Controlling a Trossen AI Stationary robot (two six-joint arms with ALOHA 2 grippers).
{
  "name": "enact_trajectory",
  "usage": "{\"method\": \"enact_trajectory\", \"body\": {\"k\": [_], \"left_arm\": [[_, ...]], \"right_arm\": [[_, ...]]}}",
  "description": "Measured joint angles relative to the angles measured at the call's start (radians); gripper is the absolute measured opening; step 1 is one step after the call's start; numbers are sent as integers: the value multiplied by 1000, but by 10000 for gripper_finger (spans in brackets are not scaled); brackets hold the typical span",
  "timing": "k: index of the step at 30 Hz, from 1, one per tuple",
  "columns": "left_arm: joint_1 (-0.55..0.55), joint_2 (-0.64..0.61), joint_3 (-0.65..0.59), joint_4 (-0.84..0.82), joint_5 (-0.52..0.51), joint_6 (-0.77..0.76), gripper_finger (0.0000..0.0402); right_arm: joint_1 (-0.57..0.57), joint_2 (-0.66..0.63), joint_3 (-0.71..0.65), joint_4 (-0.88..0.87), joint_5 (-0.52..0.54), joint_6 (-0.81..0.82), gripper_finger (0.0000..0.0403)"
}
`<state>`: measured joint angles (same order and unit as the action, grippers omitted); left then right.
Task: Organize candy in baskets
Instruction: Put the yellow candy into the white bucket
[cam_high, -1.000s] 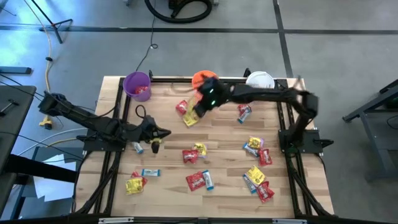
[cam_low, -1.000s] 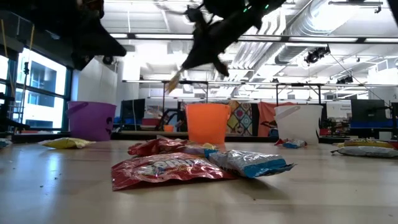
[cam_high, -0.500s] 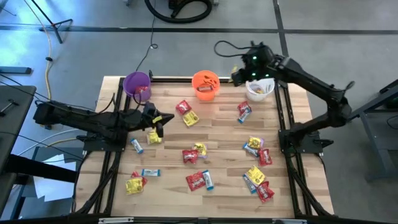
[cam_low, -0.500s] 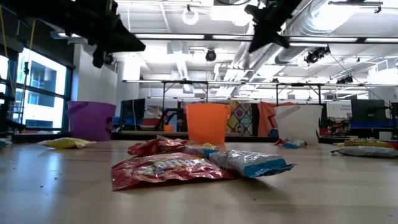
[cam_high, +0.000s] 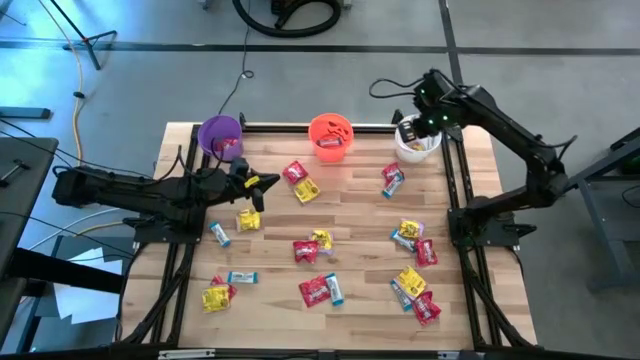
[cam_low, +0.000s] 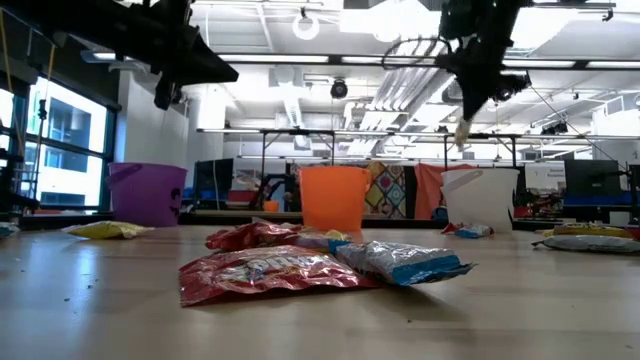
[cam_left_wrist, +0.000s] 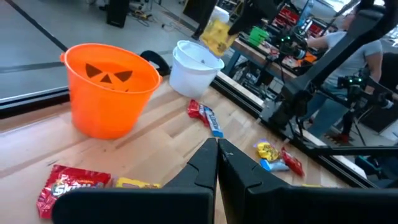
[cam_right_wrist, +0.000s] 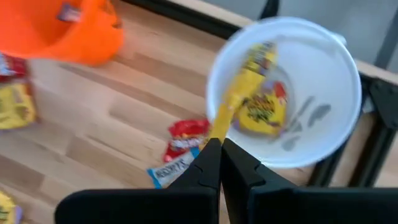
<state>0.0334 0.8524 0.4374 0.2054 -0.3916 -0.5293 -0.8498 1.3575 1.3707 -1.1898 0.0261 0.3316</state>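
The yellow packet (cam_right_wrist: 242, 84) is hanging high above the white bucket's rim (cam_right_wrist: 214, 93) in the wrist view. My right gripper should lower the packet before it lets go.
Three buckets stand along the table's far edge: purple (cam_high: 220, 135), orange (cam_high: 330, 135) and white (cam_high: 418, 146). My right gripper (cam_high: 410, 128) hangs over the white bucket (cam_right_wrist: 292, 74), shut on a yellow packet (cam_right_wrist: 242, 87). That packet also shows in the left wrist view (cam_left_wrist: 217, 34) and the low view (cam_low: 463, 130). Another yellow packet (cam_right_wrist: 264, 112) lies inside the white bucket. My left gripper (cam_high: 262, 183) is shut and empty (cam_left_wrist: 217, 152), above the table between the purple and orange buckets. A yellow packet (cam_high: 247, 220) lies on the table just near of it. My right gripper pinches the yellow packet by one end (cam_right_wrist: 219, 132) between its two fingers, from above, pointing down. The packet hangs below the fingers, lifted clear, above the white bucket's opening.
Red, yellow and blue-and-white candies lie scattered over the wooden table, among them a cluster at the near right (cam_high: 415, 285), a red-and-blue pair (cam_high: 392, 180) at the centre front (cam_high: 320, 290) and another near the white bucket. Dark frame rails (cam_high: 460, 190) run along the table's sides.
My right gripper has carried the yellow packet from near the orange bucket toward the table's far right, and now stands over the white bucket. My left gripper has gone toward the far edge, away from the yellow packet on the table.
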Motion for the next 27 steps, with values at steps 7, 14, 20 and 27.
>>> {"method": "enact_trajectory", "body": {"k": [7, 14, 20, 27], "left_arm": [[21, 0, 0, -1, 2, 10, 0], [38, 0, 0, -5, 26, 17, 0], [39, 0, 0, -5, 26, 18, 0], [39, 0, 0, -7, 25, 18, 0]], "right_arm": [[-55, 0, -60, -19, 27, -38, 0], [-93, 0, -129, 27, 27, -51, 0], [-121, 4, -185, 98, 26, -53, 0], [-150, 21, -196, 141, 54, -52, 0]]}}
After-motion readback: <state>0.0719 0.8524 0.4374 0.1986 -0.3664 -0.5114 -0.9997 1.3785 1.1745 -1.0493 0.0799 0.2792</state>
